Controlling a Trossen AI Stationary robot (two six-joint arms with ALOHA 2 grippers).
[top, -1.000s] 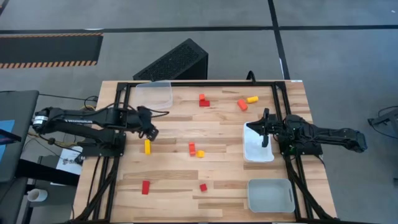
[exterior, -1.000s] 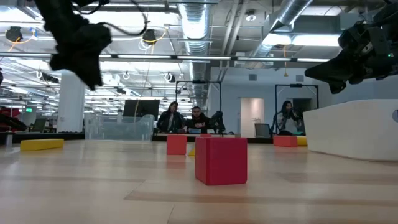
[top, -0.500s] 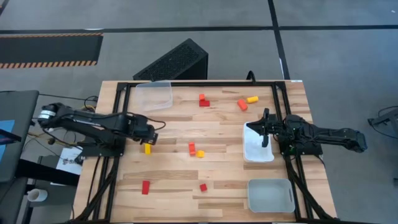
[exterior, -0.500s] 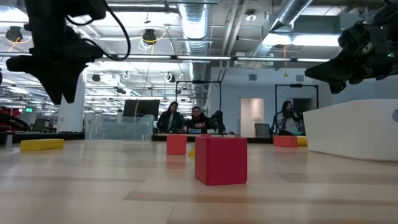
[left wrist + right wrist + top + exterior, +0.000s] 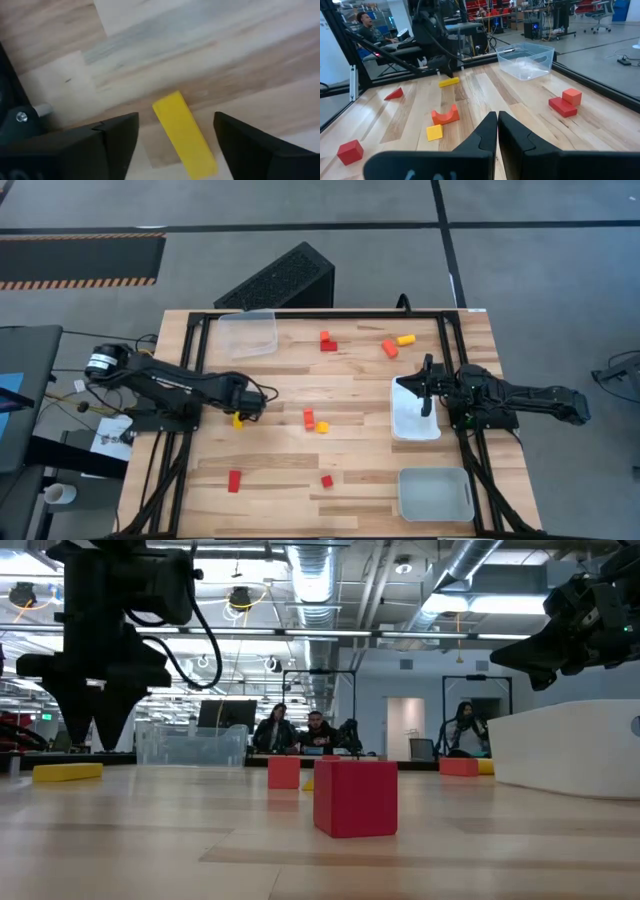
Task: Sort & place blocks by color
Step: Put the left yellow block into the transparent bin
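The yellow bar (image 5: pixel 237 419) (image 5: pixel 184 134) is still below my fingers, so they would miss it if they closed now, and my left gripper needs to lower first.
Red, orange and yellow blocks lie scattered on the wooden table. My left gripper (image 5: pixel 244 411) (image 5: pixel 93 740) points down, open, over the yellow bar (image 5: pixel 237 419) (image 5: pixel 184 134). Its two fingers stand on either side of the bar without touching it, and the bar lies flat on the table. My right gripper (image 5: pixel 426 392) (image 5: pixel 497 125) is shut and waits above the white tray (image 5: pixel 412 423). Other blocks include a red pair (image 5: pixel 327 341), an orange block (image 5: pixel 389 348), a yellow one (image 5: pixel 405 339), a red cube (image 5: pixel 326 480) (image 5: pixel 355 797) and a red bar (image 5: pixel 234 480).
A clear tray (image 5: pixel 248 332) sits at the table's far left and a grey tray (image 5: pixel 435 493) at the near right corner. A red-orange block (image 5: pixel 309 418) and a yellow block (image 5: pixel 322 426) lie mid-table. A black frame (image 5: pixel 190 370) edges the table. People sit in the room beyond.
My left gripper has moved toward the table's near edge and down toward the yellow bar, turning until its fingers point down on either side of the bar. The blocks have stayed in place.
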